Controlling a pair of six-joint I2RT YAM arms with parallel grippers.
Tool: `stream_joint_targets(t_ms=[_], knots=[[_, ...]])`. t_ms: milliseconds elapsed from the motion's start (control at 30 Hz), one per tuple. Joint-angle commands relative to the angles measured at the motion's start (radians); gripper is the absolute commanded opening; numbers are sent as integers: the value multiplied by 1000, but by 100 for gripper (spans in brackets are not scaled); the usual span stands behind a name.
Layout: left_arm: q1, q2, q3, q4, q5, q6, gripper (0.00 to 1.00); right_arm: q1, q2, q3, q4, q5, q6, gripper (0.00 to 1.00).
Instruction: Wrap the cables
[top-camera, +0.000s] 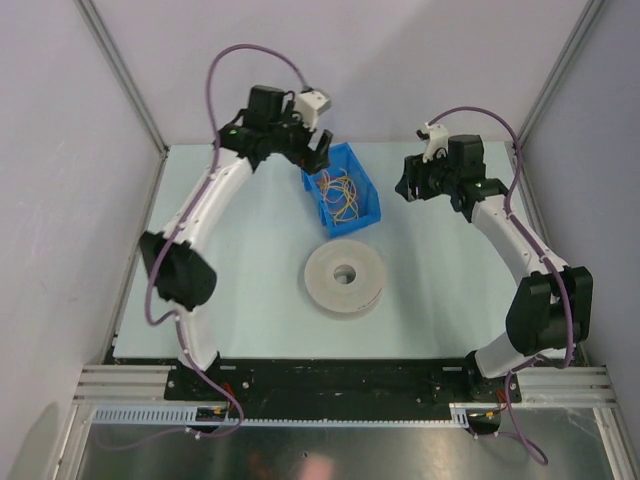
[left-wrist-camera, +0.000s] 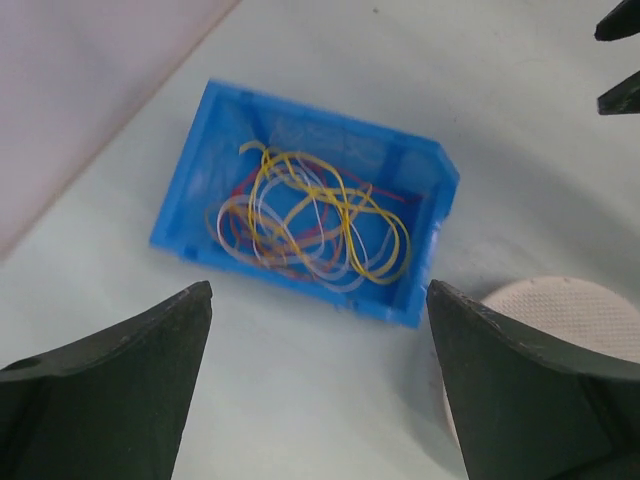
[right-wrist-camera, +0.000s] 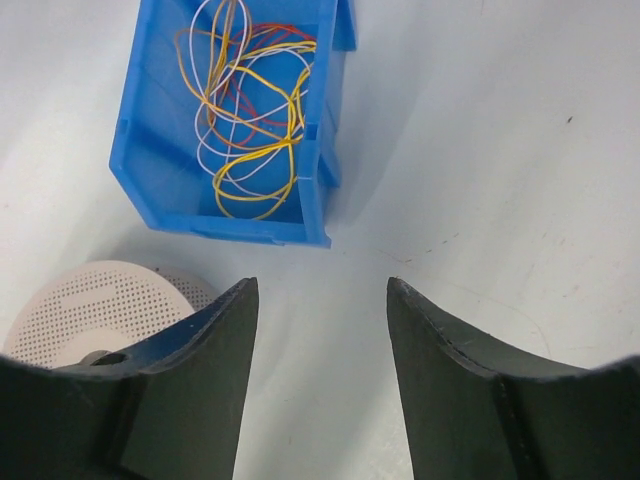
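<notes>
My left gripper needs to grab the orange-yellow cable next by a part atop the tangle (top-camera: 347, 195) (left-wrist-camera: 342, 197). Then the rest of the cable stays free to wrap.
The cables (top-camera: 341, 196) lie in a loose tangle of yellow, orange, red and pale strands inside a blue bin (top-camera: 362, 178) at the back middle of the table. The tangle also shows in the left wrist view (left-wrist-camera: 310, 220) and in the right wrist view (right-wrist-camera: 248, 110). My left gripper (top-camera: 316, 152) is open and empty, just left of and above the bin's far end. My right gripper (top-camera: 404, 184) is open and empty, a little to the right of the bin. Neither touches the cables.
A pale round spool (top-camera: 345, 277) with a centre hole lies flat on the table in front of the bin; its perforated face shows in the right wrist view (right-wrist-camera: 95, 300). Grey walls and metal frame posts close in the left, right and back sides.
</notes>
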Motion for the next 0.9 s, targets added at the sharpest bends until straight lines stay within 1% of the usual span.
stream_joint_targets(t_ms=[0, 67, 167, 267, 400, 467, 500, 600, 633, 767, 800, 867], knots=[[-47, 158, 165, 34, 115, 331, 92, -33, 4, 21, 60, -100, 33, 60], [-66, 210, 192, 35, 124, 475, 92, -49, 7, 20, 60, -124, -1, 60], [-88, 252, 181, 35, 103, 686, 91, -77, 9, 20, 58, -159, -45, 63], [-101, 280, 155, 34, 87, 817, 89, -109, 13, 20, 67, -197, -56, 69], [-119, 333, 153, 34, 27, 909, 88, -129, 25, 21, 74, -217, -61, 76], [-121, 368, 168, 34, 2, 933, 84, -130, 30, 20, 85, -221, -57, 77], [-123, 388, 174, 34, -10, 945, 82, -131, 32, 21, 95, -220, -49, 80], [-129, 422, 173, 35, -50, 997, 77, -137, 36, 20, 131, -205, -15, 94], [-130, 426, 166, 34, -56, 1014, 75, -143, 38, 20, 149, -200, 2, 97], [-130, 437, 147, 35, -78, 1059, 69, -190, 51, 21, 228, -264, 76, 99], [-130, 441, 148, 35, -85, 1066, 66, -196, 56, 21, 247, -301, 88, 99], [-130, 450, 154, 34, -100, 1073, 58, -232, 75, 21, 285, -365, 123, 99]])
